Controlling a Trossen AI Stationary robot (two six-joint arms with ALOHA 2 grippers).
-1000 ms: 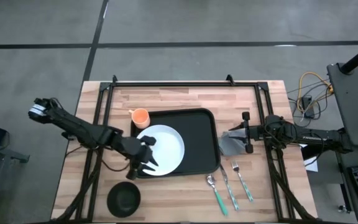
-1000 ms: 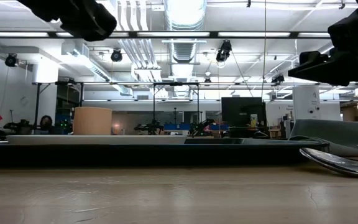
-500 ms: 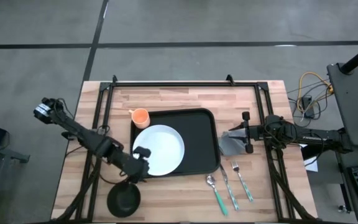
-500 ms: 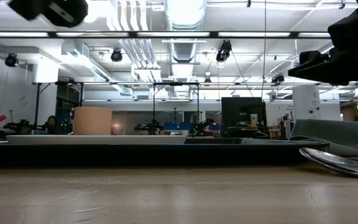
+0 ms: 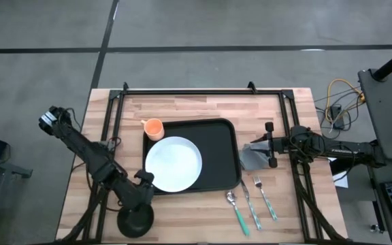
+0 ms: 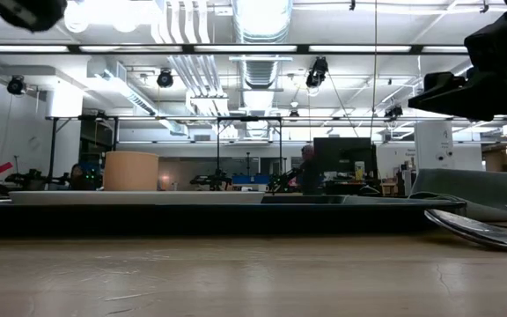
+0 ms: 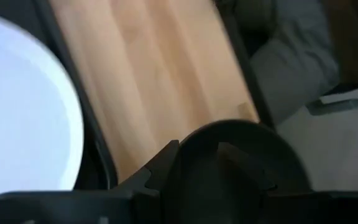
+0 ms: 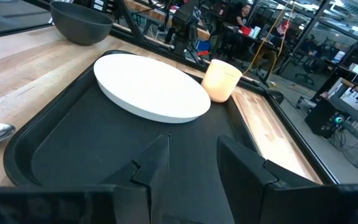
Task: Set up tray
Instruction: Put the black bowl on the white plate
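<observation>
I will next grip the black bowl by its rim [image 5: 135,206] with my left gripper to set up the tray [image 5: 218,155].
The black tray [image 5: 218,155] lies mid-table with the white plate [image 5: 173,164] on its left half. An orange cup [image 5: 154,127] stands at its far left corner. My left gripper [image 5: 140,199] hangs open between the plate's near edge and a black bowl [image 5: 136,219] on the table; in the left wrist view its open fingers [image 7: 197,158] stand over the bowl [image 7: 272,155]. My right gripper [image 5: 269,144] hovers open just right of the tray, above a grey napkin [image 5: 253,158], and faces the tray [image 8: 73,149] with nothing between its fingers [image 8: 191,155].
A spoon [image 5: 233,203], a knife [image 5: 249,203] and a fork [image 5: 263,197] with green handles lie on the wood by the tray's near right corner. Black frame rails [image 5: 182,94] run along the table's far, left and right sides. Bare wood shows at the near edge.
My left gripper has left the plate's near left edge and swung toward the table's near left, to above the black bowl, turning as it went and staying open. The plate has stayed in place on the tray.
</observation>
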